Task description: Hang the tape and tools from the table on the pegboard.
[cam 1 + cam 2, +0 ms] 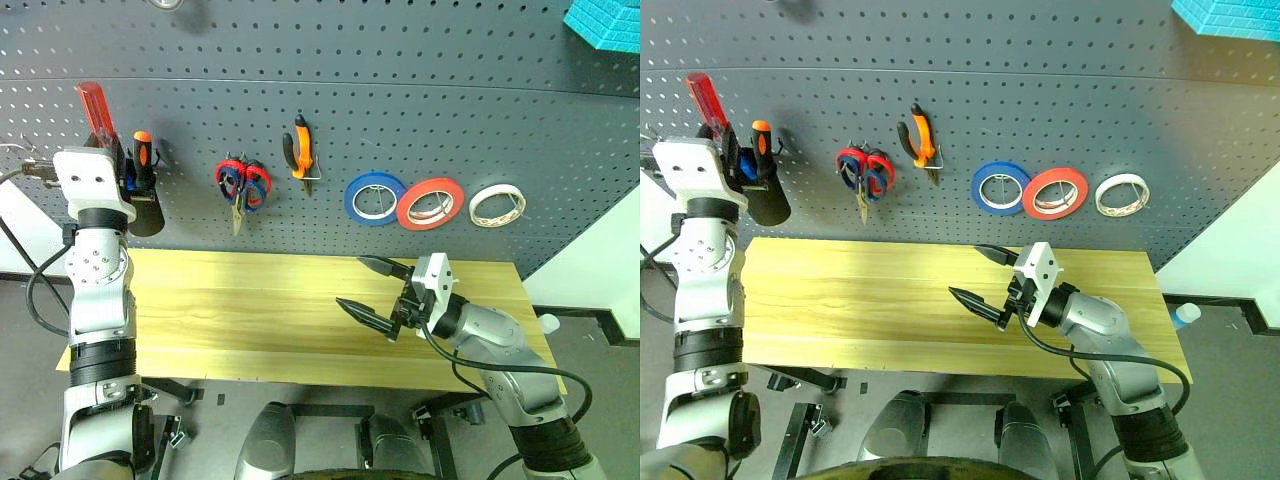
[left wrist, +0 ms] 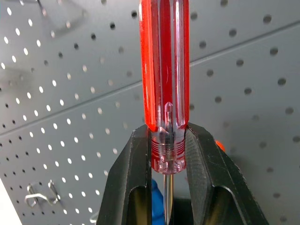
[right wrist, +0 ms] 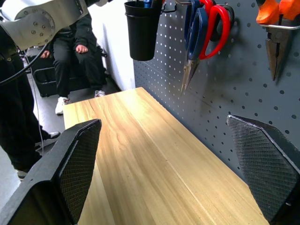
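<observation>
The screwdriver's shaft (image 2: pixel 168 194) points down into the black cup (image 2: pixel 184 211) beside the blue tool in the left wrist view, so my left gripper should open now.
My left gripper (image 2: pixel 168 135) is shut on the slim red-handled screwdriver (image 1: pixel 97 112), handle upward, close to the dark grey pegboard (image 1: pixel 420 90) at its left end, just above a black cup (image 1: pixel 146 208). On the board hang the dark-blue-handled scissors (image 3: pixel 195 28), the orange-and-black pliers (image 1: pixel 300 150) and the whitish tape ring (image 1: pixel 497 205). My right gripper (image 1: pixel 352 282) hovers open and empty over the right half of the light wooden table (image 1: pixel 220 305).
The black cup holds blue- and orange-handled tools (image 1: pixel 142 152). Red-handled scissors (image 3: pixel 217 18) hang with the blue ones. A blue roll (image 1: pixel 374 197) and a red-orange roll (image 1: pixel 430 203) hang beside the tape. A person (image 3: pixel 75 47) sits beyond the table's left end.
</observation>
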Controlling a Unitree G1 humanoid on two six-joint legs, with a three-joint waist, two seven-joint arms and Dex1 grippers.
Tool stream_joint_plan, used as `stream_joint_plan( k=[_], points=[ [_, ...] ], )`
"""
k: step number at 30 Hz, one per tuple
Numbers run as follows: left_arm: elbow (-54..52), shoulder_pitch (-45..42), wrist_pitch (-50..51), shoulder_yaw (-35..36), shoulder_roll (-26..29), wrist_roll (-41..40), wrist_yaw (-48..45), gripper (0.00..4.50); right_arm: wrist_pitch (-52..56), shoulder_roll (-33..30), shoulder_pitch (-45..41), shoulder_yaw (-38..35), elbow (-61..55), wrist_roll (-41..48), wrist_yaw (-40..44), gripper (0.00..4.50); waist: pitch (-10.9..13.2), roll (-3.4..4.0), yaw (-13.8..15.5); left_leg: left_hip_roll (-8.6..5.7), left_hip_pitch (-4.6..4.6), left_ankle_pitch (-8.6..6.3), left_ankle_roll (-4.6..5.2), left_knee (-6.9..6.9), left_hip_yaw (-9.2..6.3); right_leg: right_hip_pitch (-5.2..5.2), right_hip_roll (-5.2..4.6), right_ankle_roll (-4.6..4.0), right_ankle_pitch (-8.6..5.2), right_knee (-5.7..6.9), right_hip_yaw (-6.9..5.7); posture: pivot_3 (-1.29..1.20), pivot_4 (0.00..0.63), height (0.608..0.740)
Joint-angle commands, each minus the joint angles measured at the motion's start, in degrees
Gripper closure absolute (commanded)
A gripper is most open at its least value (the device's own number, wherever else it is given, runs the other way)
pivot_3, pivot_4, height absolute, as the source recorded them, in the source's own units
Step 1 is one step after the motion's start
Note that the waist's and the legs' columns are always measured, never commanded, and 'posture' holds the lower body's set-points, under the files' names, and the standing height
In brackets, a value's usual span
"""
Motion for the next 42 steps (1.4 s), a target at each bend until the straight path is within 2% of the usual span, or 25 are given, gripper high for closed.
stream_joint_plan(
  k=[1, 9, 21, 29, 35, 42],
  points=[
    [-0.42, -1.25, -1.38, -0.03, 0.39, 0.04, 0.27, 3.86, 0.21, 0.47, -0.46, -1.46, -3.76, 2.42, -0.26, 0.0, 0.0, 0.0, 0.01, 0.0, 0.0, 0.0, 0.0, 0.0, 0.0, 0.0, 0.0, 0.0, 0.0, 0.0, 0.0, 0.35, 0.084, 0.677],
    [0.45, -1.38, -1.83, -0.12, 0.38, -0.12, 0.27, 3.86, 0.84, 1.5, -0.57, -1.74, -5.48, 4.74, -0.88, 0.0, 0.0, 0.0, 0.01, 0.0, 0.01, 0.0, 0.0, 0.0, 0.0, 0.0, 0.0, 0.0, 0.0, 0.02, 0.0, 0.35, 0.084, 0.677],
    [0.89, -1.47, -2.07, -0.21, 0.56, 0.1, 0.2, 0.05, 0.78, 1.55, -1.34, -1.59, -5.49, 4.99, -0.97, 0.0, 0.0, 0.0, 0.0, 0.0, 0.02, 0.0, 0.0, 0.0, 0.0, 0.0, 0.0, 0.0, 0.0, 0.04, 0.0, 0.35, 0.084, 0.677],
    [-1.41, -2.73, -3.27, -0.55, 0.85, 0.12, -0.35, 0.05, 0.37, 1.83, -2.61, -1.54, -5.0, 5.23, -0.92, 0.0, -0.01, -0.01, 0.05, 0.0, 0.02, 0.0, -0.01, 0.0, 0.0, 0.01, 0.0, 0.0, 0.0, 0.05, -0.01, 0.36, 0.068, 0.677],
    [-3.21, -4.33, -4.06, -1.71, 1.55, 0.41, -1.67, 0.05, 1.83, 3.7, -4.39, -3.48, -7.87, 9.68, -2.81, 0.0, -0.11, -0.05, 0.1, 0.0, 0.02, 0.03, -0.04, 0.01, -0.01, 0.01, 0.0, 0.01, 0.02, 0.09, -0.01, 0.37, 0.047, 0.677],
    [-4.89, -6.38, -5.25, -5.2, 1.56, 0.23, -5.11, 0.05, 0.65, 3.61, -4.06, -3.87, -7.88, 9.39, -2.32, 0.0, -1.98, -0.28, 1.45, 0.0, 0.04, 0.15, -0.28, 0.0, -0.01, 0.02, 0.0, 0.07, 0.08, 0.09, -0.03, 0.37, 0.0, 0.677]
  ],
)
